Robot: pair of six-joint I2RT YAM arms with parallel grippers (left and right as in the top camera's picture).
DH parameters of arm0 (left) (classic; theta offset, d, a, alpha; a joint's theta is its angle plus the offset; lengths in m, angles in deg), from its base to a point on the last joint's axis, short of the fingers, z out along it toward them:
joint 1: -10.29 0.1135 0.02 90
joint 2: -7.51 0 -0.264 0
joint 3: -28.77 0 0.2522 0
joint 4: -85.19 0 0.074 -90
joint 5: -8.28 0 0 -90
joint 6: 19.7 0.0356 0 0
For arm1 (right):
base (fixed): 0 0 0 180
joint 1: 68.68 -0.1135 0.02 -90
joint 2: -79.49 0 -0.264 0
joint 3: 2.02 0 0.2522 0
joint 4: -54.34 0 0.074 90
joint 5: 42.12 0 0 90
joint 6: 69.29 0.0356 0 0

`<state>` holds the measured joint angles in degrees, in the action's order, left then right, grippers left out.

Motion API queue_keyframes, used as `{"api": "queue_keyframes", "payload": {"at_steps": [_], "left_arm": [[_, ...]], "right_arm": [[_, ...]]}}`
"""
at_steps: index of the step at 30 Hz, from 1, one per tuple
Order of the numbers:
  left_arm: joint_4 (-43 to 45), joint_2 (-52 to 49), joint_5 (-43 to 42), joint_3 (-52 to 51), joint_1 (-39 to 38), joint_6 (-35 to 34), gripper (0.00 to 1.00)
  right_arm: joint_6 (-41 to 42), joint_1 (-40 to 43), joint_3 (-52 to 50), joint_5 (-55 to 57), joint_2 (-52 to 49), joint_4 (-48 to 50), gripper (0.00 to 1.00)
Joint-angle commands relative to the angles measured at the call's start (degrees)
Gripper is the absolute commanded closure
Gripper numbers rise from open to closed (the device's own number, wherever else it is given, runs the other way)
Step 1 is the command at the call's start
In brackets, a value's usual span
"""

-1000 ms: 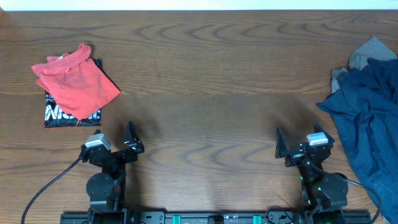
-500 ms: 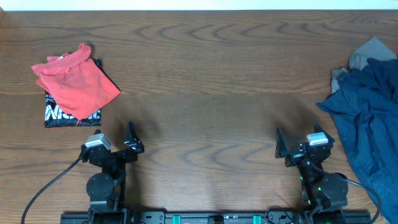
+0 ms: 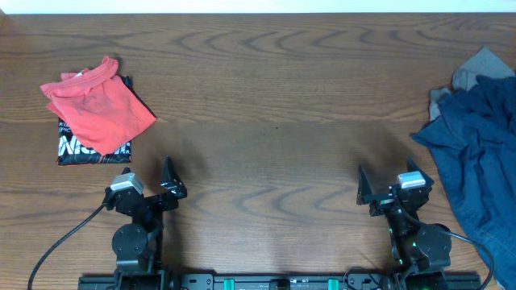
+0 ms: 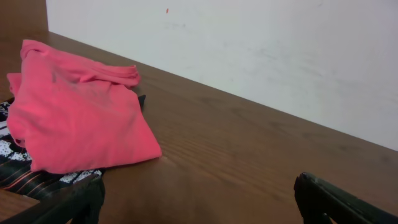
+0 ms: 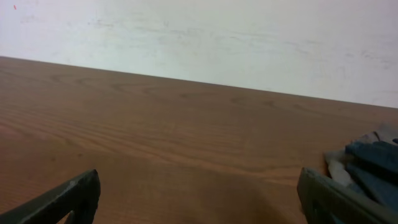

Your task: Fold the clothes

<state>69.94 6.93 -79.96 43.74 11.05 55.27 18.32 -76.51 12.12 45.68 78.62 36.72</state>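
The dark blue denim's edge facing the open table is next for my right gripper to grab, to draw the denim out flat for folding.
A folded coral-red top (image 3: 101, 105) lies at the table's far left on a black white-lettered piece (image 3: 89, 149); both show in the left wrist view, the top (image 4: 74, 118) over the black piece (image 4: 25, 168). A heap of dark blue denim clothes (image 3: 476, 153) with a grey piece (image 3: 480, 68) lies at the right edge; its edge shows in the right wrist view (image 5: 373, 165). My left gripper (image 3: 149, 181) is open and empty near the front edge, right of the red top. My right gripper (image 3: 389, 184) is open and empty, left of the blue heap.
The wooden table (image 3: 274, 121) ends at a white wall behind (image 5: 199, 31). Both arm bases (image 3: 133, 242) stand at the front edge with cables trailing.
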Motion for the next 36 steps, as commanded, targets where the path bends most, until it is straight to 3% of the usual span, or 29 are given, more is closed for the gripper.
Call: {"api": "queue_keyframes", "payload": {"at_steps": [1, 9, 16, 21, 29, 36], "left_arm": [[-2.36, 0.35, 1.86, -0.98, 0.20, -0.11, 0.02], [-2.73, 0.33, 0.48, -0.37, 0.20, -0.11, 0.02], [-12.02, -6.05, -0.63, 8.44, 0.20, -0.09, 0.02], [-18.12, -19.47, -0.63, 18.84, 0.20, -0.07, 0.02], [-31.89, -44.87, -0.92, 38.58, 0.20, -0.09, 0.02], [-35.43, -56.19, -1.31, 44.02, 0.20, -0.13, 0.02]], "right_arm": [[-0.85, -0.44, -0.07, -0.85, 0.11, -0.20, 0.01], [0.70, -0.37, 0.94, -0.79, 0.09, -1.46, 0.01], [2.73, -0.31, 11.58, 7.58, -5.14, -14.23, 0.01], [2.75, 0.33, 23.17, 11.89, -18.82, -21.94, 0.01], [2.73, 6.45, 44.44, 12.24, -50.97, -36.24, 0.01], [-2.34, 9.18, 49.11, 16.63, -68.48, -29.92, 0.01]]}}
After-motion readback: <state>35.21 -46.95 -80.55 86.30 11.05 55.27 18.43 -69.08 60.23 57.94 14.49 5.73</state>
